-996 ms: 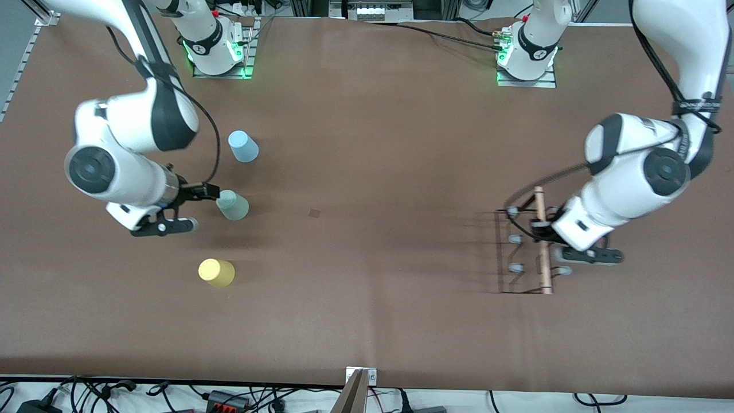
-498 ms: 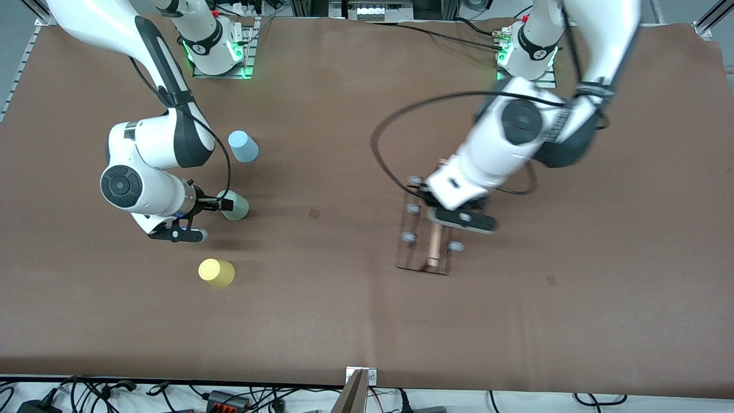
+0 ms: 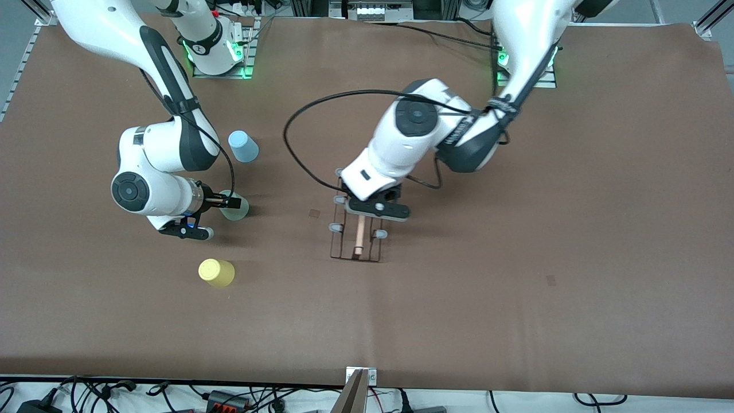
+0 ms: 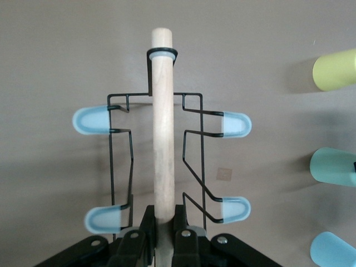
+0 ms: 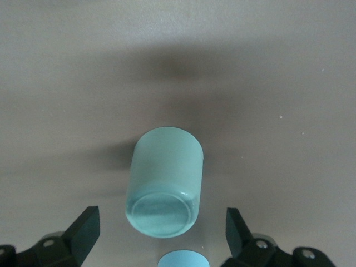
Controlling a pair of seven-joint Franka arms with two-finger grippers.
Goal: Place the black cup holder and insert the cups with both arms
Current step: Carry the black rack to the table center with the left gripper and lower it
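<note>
My right gripper isn't ready to close on the mint green cup yet and needs to move down about 3 cm first: my fingers are still too high for the grip.
The black cup holder (image 3: 355,244), a wire rack with a wooden rod (image 4: 163,122) and pale blue peg caps, is at the middle of the table. My left gripper (image 3: 367,211) is shut on that rod (image 4: 164,231) near its middle. I cannot tell whether the rack touches the table. My right gripper (image 3: 227,202) hangs open over the mint green cup (image 3: 238,211), its fingers (image 5: 83,228) wide on both sides of the cup (image 5: 164,181) and clear of it. The light blue cup (image 3: 243,146) stands farther from the front camera and the yellow cup (image 3: 216,272) nearer.
All three cups stand toward the right arm's end of the brown table (image 3: 516,298). A black cable (image 3: 298,115) loops out from the left arm over the table. Both arm bases (image 3: 218,49) are at the edge farthest from the front camera.
The left arm has swung the rack from its own end of the table to the middle. The right gripper has edged over the mint green cup, still open.
</note>
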